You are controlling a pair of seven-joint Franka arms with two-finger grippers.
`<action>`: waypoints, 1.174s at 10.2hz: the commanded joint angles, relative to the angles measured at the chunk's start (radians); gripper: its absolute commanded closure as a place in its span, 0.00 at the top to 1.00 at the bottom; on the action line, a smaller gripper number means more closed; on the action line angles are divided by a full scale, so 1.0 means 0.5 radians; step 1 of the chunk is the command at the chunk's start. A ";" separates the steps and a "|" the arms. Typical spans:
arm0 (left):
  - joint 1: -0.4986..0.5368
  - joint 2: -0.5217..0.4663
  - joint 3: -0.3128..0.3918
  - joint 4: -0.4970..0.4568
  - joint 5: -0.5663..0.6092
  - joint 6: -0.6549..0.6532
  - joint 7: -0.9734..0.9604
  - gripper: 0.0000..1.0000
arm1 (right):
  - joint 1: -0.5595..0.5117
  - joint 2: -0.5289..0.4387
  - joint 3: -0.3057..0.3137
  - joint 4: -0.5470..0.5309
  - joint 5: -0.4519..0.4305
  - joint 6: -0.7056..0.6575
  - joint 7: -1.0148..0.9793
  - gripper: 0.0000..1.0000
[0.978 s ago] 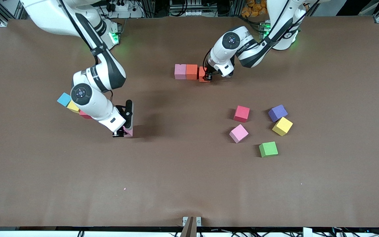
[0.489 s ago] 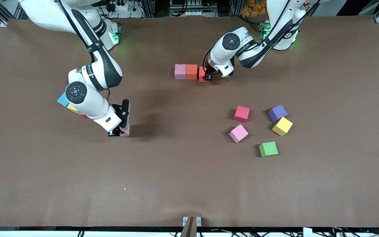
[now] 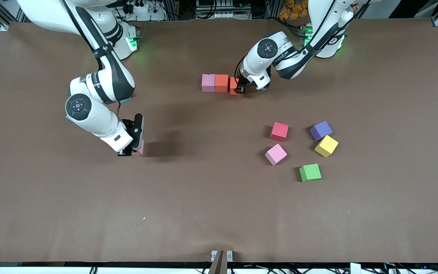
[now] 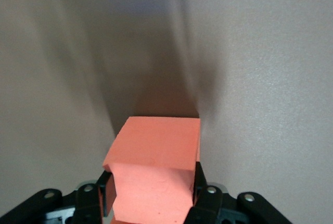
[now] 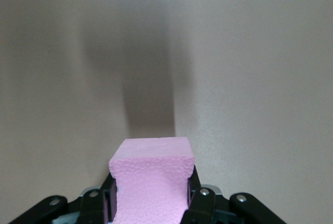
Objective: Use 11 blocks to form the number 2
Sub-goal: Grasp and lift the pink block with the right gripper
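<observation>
The held orange-red block (image 3: 233,84) (image 4: 152,182) sits level on the tabletop beside the orange block and would stand, so it is time for my left gripper to open.
A pink block (image 3: 208,82) and an orange block (image 3: 221,83) stand side by side in a row near the arms' bases. My left gripper (image 3: 240,90) is shut on an orange-red block (image 3: 234,86) at the end of that row, beside the orange one. In the left wrist view the block (image 4: 156,151) fills the space between the fingers of that gripper (image 4: 151,195). My right gripper (image 3: 127,152) is shut on another pink block (image 3: 140,147), low over bare table toward the right arm's end. The right wrist view shows this block (image 5: 151,166) pinched in the gripper (image 5: 150,199).
Several loose blocks lie toward the left arm's end: red (image 3: 279,131), pink (image 3: 275,154), purple (image 3: 321,130), yellow (image 3: 326,145) and green (image 3: 310,172). The brown table (image 3: 211,198) is bare along the edge nearest the front camera.
The right arm has carried its pink block a little toward the right arm's end of the table and toward the bases. The left arm has stayed in place.
</observation>
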State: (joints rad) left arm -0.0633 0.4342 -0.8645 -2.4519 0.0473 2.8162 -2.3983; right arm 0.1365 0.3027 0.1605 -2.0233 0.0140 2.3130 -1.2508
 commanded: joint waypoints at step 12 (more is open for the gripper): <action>-0.018 0.043 -0.004 0.047 -0.049 0.028 0.011 0.33 | -0.080 -0.114 0.041 -0.104 -0.010 -0.095 0.023 0.42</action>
State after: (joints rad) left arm -0.0639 0.4473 -0.8646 -2.4336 0.0472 2.8209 -2.3984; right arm 0.1190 0.2797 0.1642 -2.0467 0.0140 2.2697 -1.2484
